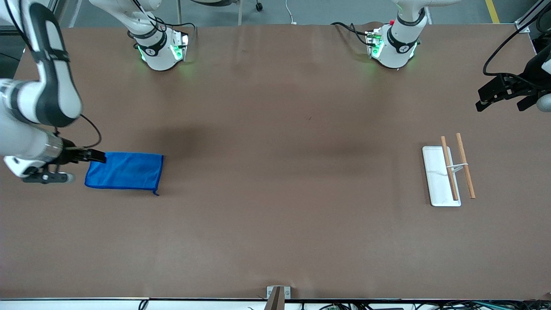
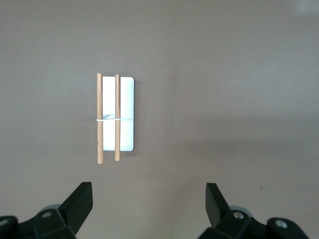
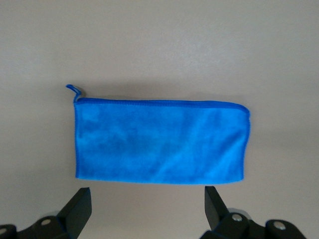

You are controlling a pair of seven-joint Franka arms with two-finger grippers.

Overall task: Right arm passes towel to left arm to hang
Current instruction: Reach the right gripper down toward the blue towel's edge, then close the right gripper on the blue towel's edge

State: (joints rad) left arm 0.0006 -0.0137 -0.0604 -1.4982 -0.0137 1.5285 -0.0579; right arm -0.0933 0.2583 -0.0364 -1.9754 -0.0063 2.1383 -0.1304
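Observation:
The robot's right gripper needs to pick up the blue towel next by its edge (image 1: 131,153) (image 3: 159,182) opposite the loop. The loop then stays free for the left arm to hang the towel.
The blue towel (image 1: 125,170) lies flat on the brown table toward the right arm's end, with its loop (image 1: 156,192) at one corner. It also shows in the right wrist view (image 3: 159,144). My right gripper (image 1: 98,156) hovers at the towel's edge, open and empty; in the right wrist view (image 3: 148,196) its fingertips stand wide apart over bare table just beside the towel. My left gripper (image 1: 484,100) waits in the air at the left arm's end, open and empty, as the left wrist view (image 2: 149,196) shows.
A small rack with a white base (image 1: 435,181) and two wooden rods (image 1: 465,172) stands on the table toward the left arm's end; it also shows in the left wrist view (image 2: 127,99). The two arm bases stand along the table's top edge.

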